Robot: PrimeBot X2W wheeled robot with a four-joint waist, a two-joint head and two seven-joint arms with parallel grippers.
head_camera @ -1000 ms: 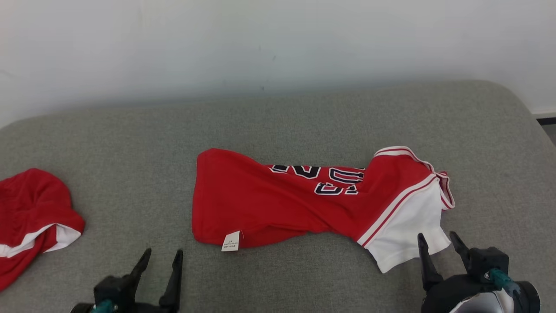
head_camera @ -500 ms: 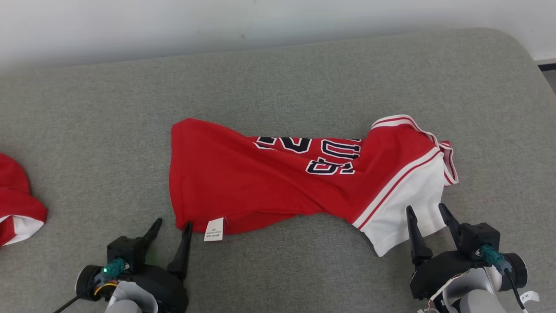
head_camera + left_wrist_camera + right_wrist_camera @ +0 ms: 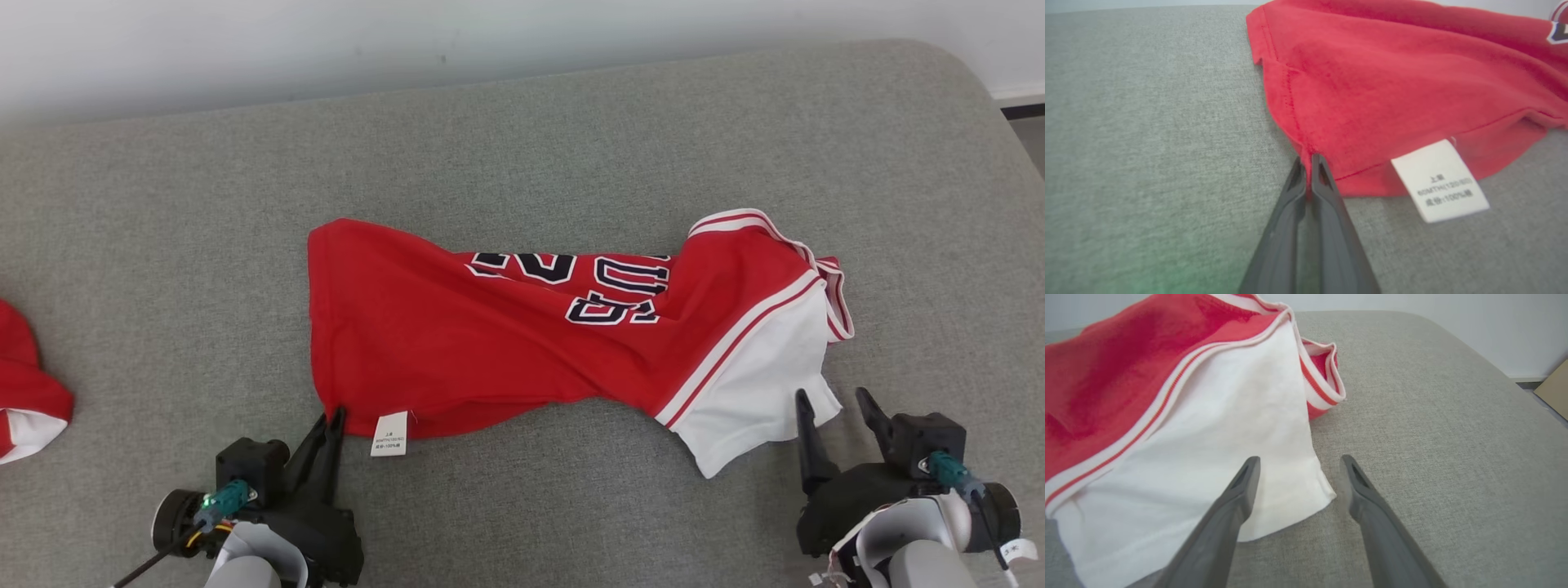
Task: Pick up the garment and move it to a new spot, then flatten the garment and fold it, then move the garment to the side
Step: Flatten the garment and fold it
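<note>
My right gripper pinches the garment (image 3: 490, 343) by the white sleeve's corner (image 3: 830, 406) next, where the sleeve's edge juts out, since it lies flat and slack on the cushion.
A red garment (image 3: 490, 343) with dark lettering and a white sleeve lies crumpled across the grey cushion. My left gripper (image 3: 331, 418) is shut on its near-left hem corner. In the left wrist view the closed fingertips (image 3: 1312, 163) pinch that red hem (image 3: 1306, 149), just left of the white care label (image 3: 1439, 179). My right gripper (image 3: 831, 402) stands open at the white sleeve's near corner. In the right wrist view the gripper (image 3: 1298, 465) straddles the sleeve (image 3: 1241, 428), whose edge lies between the spread fingers.
Another red and white cloth (image 3: 24, 392) lies at the far left edge of the grey cushion (image 3: 571, 139). A white wall runs behind it. The cushion's right edge drops off near a dark floor strip (image 3: 1020, 110).
My left gripper moved forward and shut on the hem corner. My right gripper shifted slightly right along the sleeve. The camera tipped down, so the whole scene shifted.
</note>
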